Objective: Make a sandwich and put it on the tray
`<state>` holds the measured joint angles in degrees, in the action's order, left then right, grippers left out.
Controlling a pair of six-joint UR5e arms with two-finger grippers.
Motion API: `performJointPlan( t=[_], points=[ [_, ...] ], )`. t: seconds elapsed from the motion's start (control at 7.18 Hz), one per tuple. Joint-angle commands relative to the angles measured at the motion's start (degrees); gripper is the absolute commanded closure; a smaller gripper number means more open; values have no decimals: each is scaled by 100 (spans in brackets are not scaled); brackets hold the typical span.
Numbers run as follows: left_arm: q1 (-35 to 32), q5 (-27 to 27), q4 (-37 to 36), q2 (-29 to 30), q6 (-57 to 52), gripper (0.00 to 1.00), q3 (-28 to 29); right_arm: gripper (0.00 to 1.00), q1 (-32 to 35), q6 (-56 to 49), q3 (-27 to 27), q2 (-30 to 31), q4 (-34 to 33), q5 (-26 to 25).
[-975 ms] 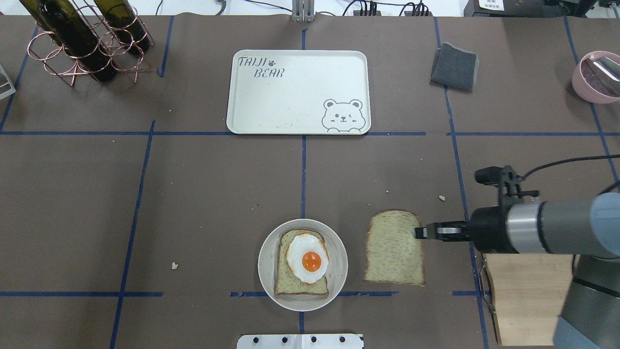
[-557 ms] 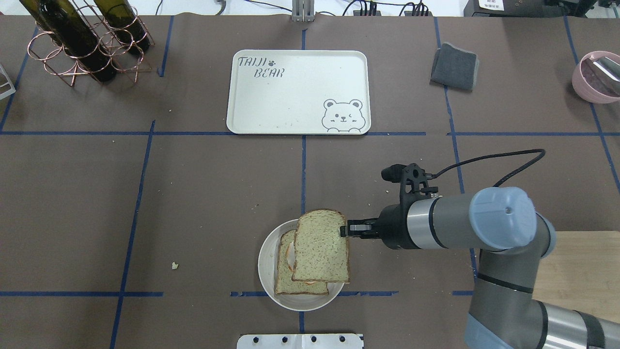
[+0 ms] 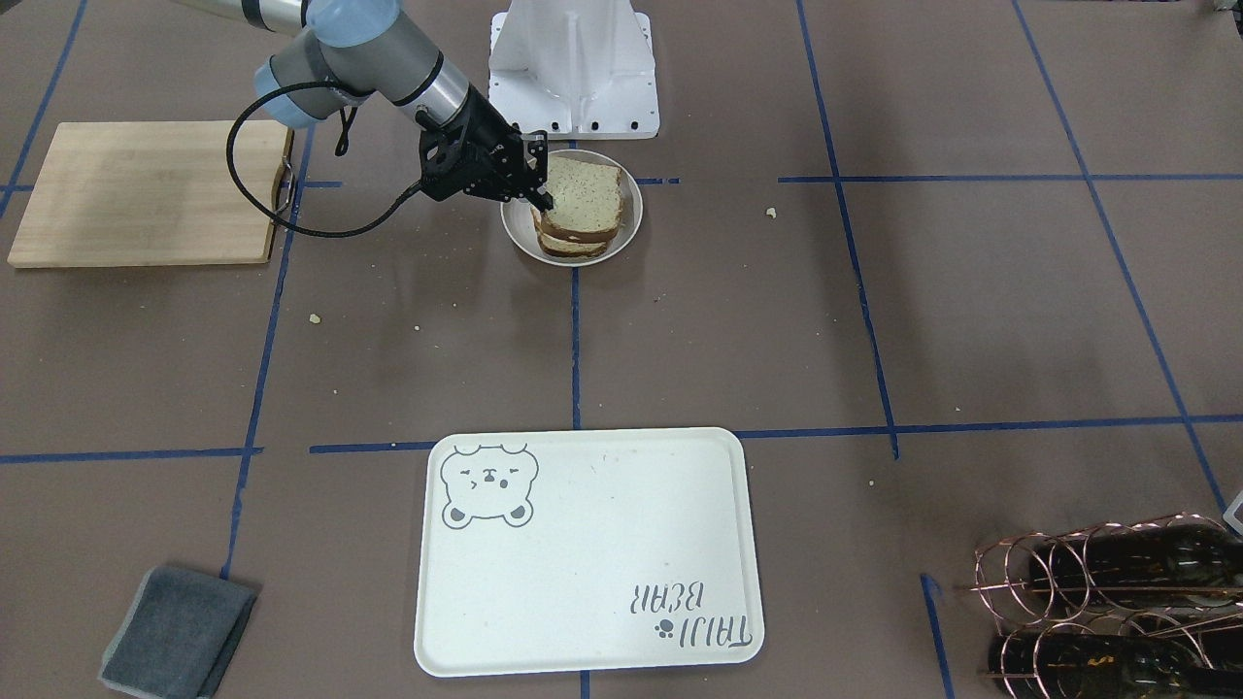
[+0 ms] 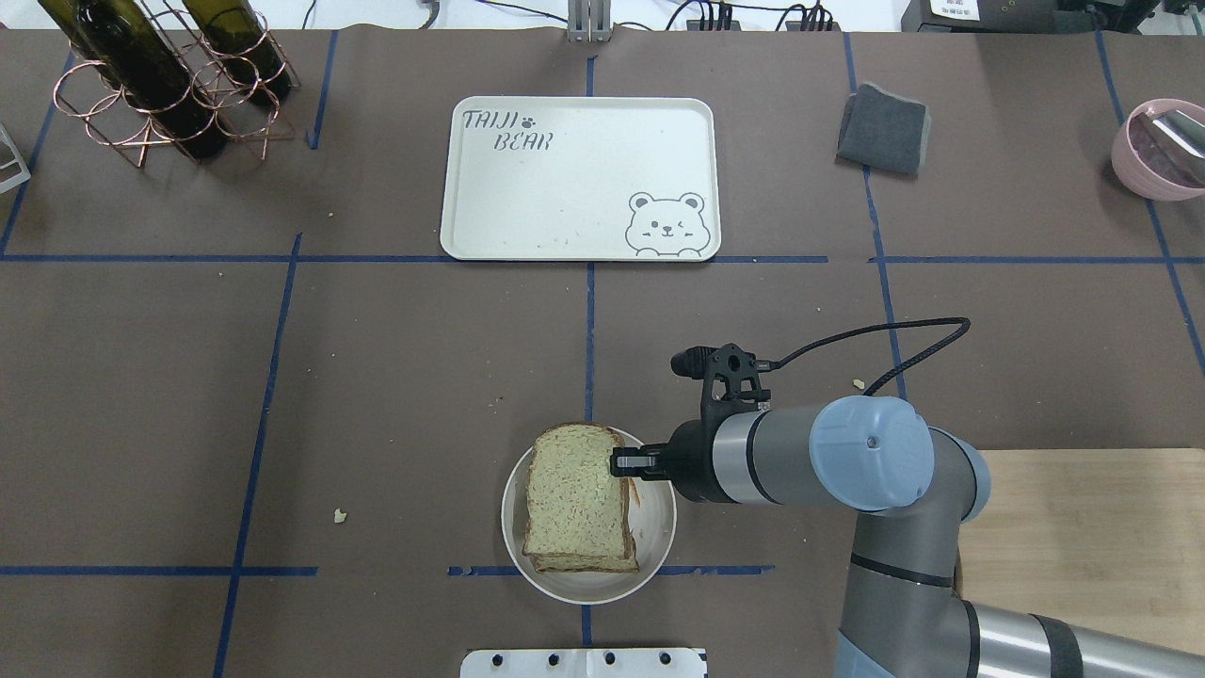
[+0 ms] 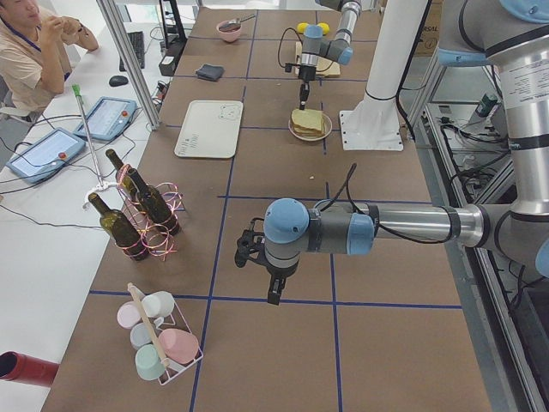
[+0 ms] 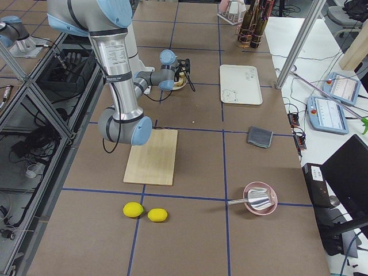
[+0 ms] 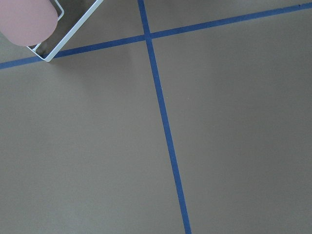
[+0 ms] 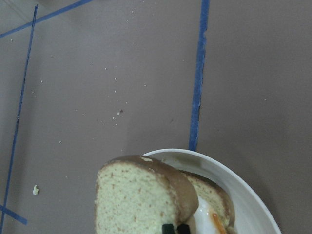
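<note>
The top slice's edge [image 3: 580,237] lies on the lower slice [image 3: 567,249] inside the plate and the top slice would rest there, so it is time for my right gripper to open.
My right gripper [image 4: 617,462] is shut on the right edge of the top bread slice [image 4: 574,499]. It holds the slice over the lower slice and the fried egg on the white plate [image 4: 588,586]. In the right wrist view the top slice [image 8: 139,200] sits tilted above the lower slice [image 8: 212,195], with a strip of egg [image 8: 212,219] showing between. The sandwich also shows in the front view [image 3: 581,202]. The cream bear tray [image 4: 579,179] lies bare at the table's far middle. My left gripper [image 5: 273,296] shows only in the exterior left view, over bare table; I cannot tell whether it is open or shut.
A wooden cutting board [image 4: 1083,537] lies to the right of the plate, under my right arm. A grey cloth [image 4: 883,129] and a pink bowl [image 4: 1158,146] are at the far right. A wire rack of wine bottles [image 4: 169,75] stands at the far left.
My right gripper has carried the bread slice left from the table to over the plate. The slice now covers the egg and the lower slice.
</note>
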<state>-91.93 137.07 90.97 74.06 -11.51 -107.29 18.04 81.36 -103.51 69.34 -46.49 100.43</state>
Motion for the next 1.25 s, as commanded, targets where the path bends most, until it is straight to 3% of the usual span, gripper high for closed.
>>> performJointPlan(
  t=[0.0, 0.14, 0.28, 0.42, 0.56, 0.84, 1.11],
  points=[
    [-1, 4, 0, 3, 0, 0, -2, 100, -125, 3, 6, 53, -9, -41],
    [-1, 4, 0, -6, 0, 0, 7, 98, -125, 3, 6, 44, -9, -68],
    [-1, 4, 0, -6, 0, 0, 7, 6, -125, 3, -3, 44, -9, -85],
    [-1, -5, -9, -6, 0, 0, 15, 0, -90, 3, -64, 53, -9, -129],
    [-1, -5, -9, -6, 0, 0, 16, 0, 66, -6, -134, 79, -96, -68],
    [-1, 4, 0, 3, 0, 0, -150, 0, 836, -84, -695, 150, -1523, 815],
    [17, -57, 157, 64, 26, 0, -388, 0, 1839, -555, -750, 185, -2500, 1616]
  ],
)
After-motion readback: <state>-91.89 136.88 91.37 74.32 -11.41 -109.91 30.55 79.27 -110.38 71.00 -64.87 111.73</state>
